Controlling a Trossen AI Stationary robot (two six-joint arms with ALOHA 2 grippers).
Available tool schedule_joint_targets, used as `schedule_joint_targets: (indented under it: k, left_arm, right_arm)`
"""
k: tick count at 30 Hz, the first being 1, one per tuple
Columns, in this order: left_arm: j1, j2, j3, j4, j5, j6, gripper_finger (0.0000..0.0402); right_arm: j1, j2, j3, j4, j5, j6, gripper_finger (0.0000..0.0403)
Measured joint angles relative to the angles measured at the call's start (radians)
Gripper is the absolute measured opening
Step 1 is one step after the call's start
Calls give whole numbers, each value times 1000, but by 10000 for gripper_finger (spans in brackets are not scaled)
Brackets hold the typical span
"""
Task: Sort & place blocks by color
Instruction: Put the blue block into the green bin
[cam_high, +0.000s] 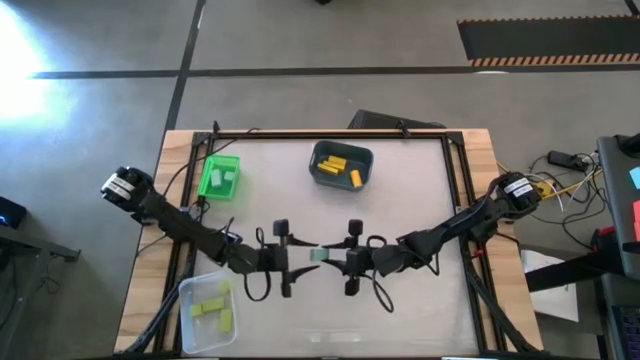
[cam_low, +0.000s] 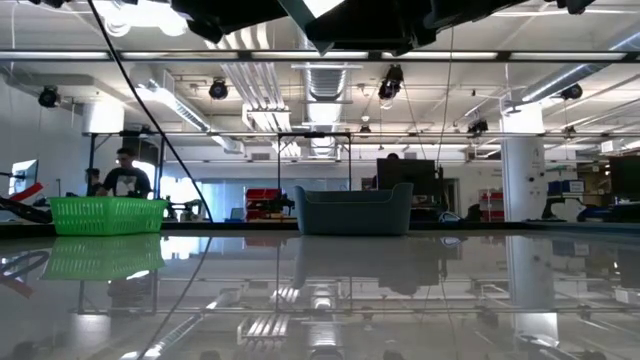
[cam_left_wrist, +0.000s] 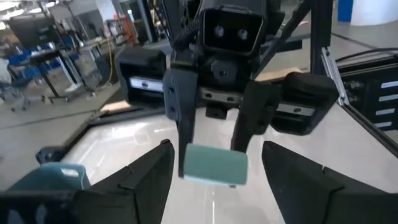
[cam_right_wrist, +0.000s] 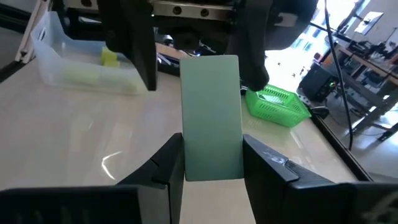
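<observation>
The left gripper will next sort the teal block into the green bin, so it will grab the block by its loose end.
A teal block hangs above the middle of the table, between my two grippers, which face each other. My right gripper is shut on it. My left gripper is open. Its fingers stand on either side of the block's free end, with a gap showing on each side. Yellow blocks lie in the dark grey bin, pale blocks in the green bin and lime-yellow blocks in the clear bin. My right gripper pinches the teal block by its two long sides between its two fingers, at the end nearer the wrist. The fingers come level from the table's right and lie along the block. The block sticks out level past the fingertips, clear of the table.
The green bin and the grey bin stand along the far edge, the clear bin at the near left corner. A dark frame borders the table. The glossy table top lies bare between the bins and the arms.
</observation>
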Motion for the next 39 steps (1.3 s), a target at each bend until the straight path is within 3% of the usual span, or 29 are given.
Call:
schedule_joint_targets:
  k: [4, 11, 17, 19, 23, 25, 27, 31, 33, 35, 39]
  left_arm:
    - [9, 15, 4, 9, 13, 23, 210]
    - [15, 15, 0, 14, 13, 30, 114]
    - [29, 13, -4, -5, -3, 2, 115]
    - [39, 1, -3, -46, -49, -13, 115]
    - [79, -54, -5, -299, -296, -108, 115]
    - [110, -101, -4, -526, -482, -247, 115]
    - [169, -151, -5, -831, -574, -479, 115]
    - [369, -217, -6, -1378, -484, -1013, 115]
    - [471, -217, -15, -1520, -380, -1173, 115]
    - [530, -216, -24, -1548, -298, -1198, 115]
    - [580, -199, -32, -1550, -281, -1170, 115]
  right_arm:
    - [0, 0, 0, 0, -4, 4, 114]
    - [-1, 0, 0, 0, -7, 11, 114]
    - [-11, 0, 1, -7, 11, 33, 119]
    - [-17, 0, 2, -8, 65, 59, 156]
    - [-19, -17, 5, -14, 287, 118, 247]
    - [-13, -25, 5, -51, 425, 164, 277]
    - [-11, -29, 4, -83, 515, 199, 295]
    - [-12, -45, 5, -103, 547, 233, 304]
    - [-12, -45, 5, -106, 541, 235, 299]
    - [-11, -45, 5, -112, 537, 235, 292]
    - [-12, -44, 5, -113, 537, 235, 278]
